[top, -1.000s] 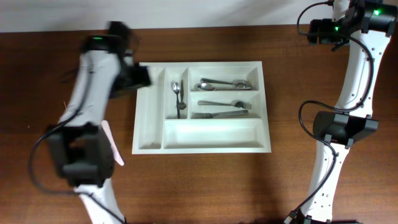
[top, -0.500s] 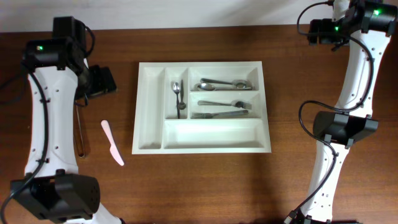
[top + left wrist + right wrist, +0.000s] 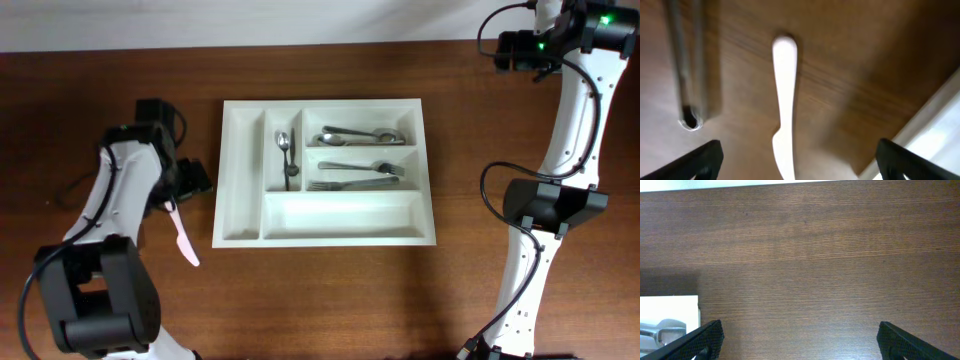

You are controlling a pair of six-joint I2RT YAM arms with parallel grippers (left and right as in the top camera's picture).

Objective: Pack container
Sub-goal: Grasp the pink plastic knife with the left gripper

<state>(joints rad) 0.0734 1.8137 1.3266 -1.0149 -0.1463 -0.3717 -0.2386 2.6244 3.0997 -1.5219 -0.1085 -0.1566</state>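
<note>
I need to grab the pink knife next with my left gripper across its narrow middle, between handle and blade, so I can lay it lengthwise in the tray's empty compartment.
The container is a large white cutlery tray in the middle of the table. It holds spoons and a fork in its right compartments, and a spoon in one narrow compartment. A pale pink plastic knife lies on the table left of the tray. My left gripper hovers open over its upper end. In the left wrist view the knife lies between the wide-open fingers of the left gripper, untouched. My right gripper is open and empty at the far right back; its wrist view shows bare table.
A dark thin utensil lies on the table left of the knife. The tray's rim shows in the left wrist view, and its corner shows in the right wrist view. The right arm's base stands right of the tray.
My left arm swung away from the tray's left edge, out to the far left, then came back in over the pink knife. The right arm and the cutlery have not moved.
</note>
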